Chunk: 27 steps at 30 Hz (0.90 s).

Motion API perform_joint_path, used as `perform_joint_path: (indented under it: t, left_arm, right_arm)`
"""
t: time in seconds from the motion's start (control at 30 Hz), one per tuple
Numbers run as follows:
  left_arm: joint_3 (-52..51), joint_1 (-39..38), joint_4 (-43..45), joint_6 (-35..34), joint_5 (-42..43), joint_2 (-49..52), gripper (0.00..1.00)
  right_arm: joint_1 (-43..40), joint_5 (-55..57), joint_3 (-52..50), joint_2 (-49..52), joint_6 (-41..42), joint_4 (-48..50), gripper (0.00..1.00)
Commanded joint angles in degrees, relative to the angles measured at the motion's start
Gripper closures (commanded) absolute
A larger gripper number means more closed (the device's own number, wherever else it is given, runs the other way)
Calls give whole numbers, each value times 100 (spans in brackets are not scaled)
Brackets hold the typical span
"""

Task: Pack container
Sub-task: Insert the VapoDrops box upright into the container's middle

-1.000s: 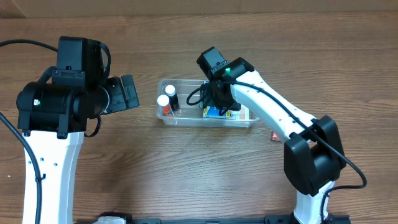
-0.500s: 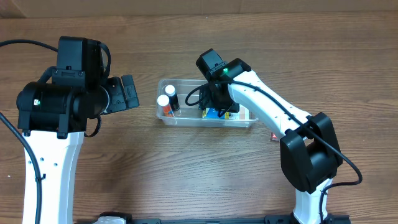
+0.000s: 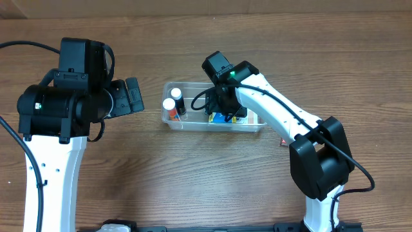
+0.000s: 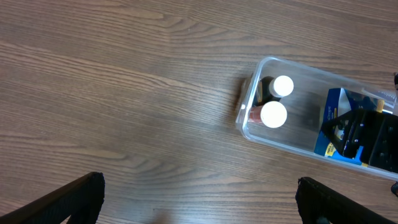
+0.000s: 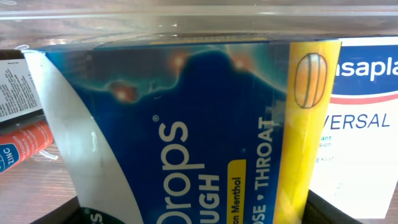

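My right gripper opens now, as the cough drops box would come to rest inside the container, between the bottles and white box.
The clear plastic container lies at the table's middle and also shows in the left wrist view. In its left end stand two white-capped bottles. My right gripper is down inside the container, shut on a blue and yellow cough drops box, which fills the right wrist view. A white box lies behind it on the right. My left gripper is open and empty over bare wood, to the left of the container.
A small red item lies on the table just right of the container. An orange-labelled bottle lies left of the blue box. The container's far wall is close ahead of the box.
My right gripper with the blue box has shifted slightly left inside the container. The left arm has not moved.
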Motion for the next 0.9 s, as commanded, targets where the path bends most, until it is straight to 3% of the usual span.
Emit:
perform_joint_path:
  t: [0.0, 0.1, 0.3, 0.5, 0.87]
  left_arm:
    - [-15, 24, 7, 70, 44, 13, 0]
    - [-15, 24, 7, 70, 44, 13, 0]
    - [-15, 24, 7, 68, 44, 13, 0]
    - [-15, 24, 7, 70, 44, 13, 0]
    - [-15, 24, 4, 68, 44, 13, 0]
  right_arm:
    - [33, -2, 70, 83, 24, -7, 36]
    - [33, -2, 70, 81, 24, -33, 28]
    - [33, -2, 70, 81, 26, -52, 26]
    - [33, -2, 70, 81, 24, -55, 11]
    - [33, 0, 70, 81, 20, -52, 12]
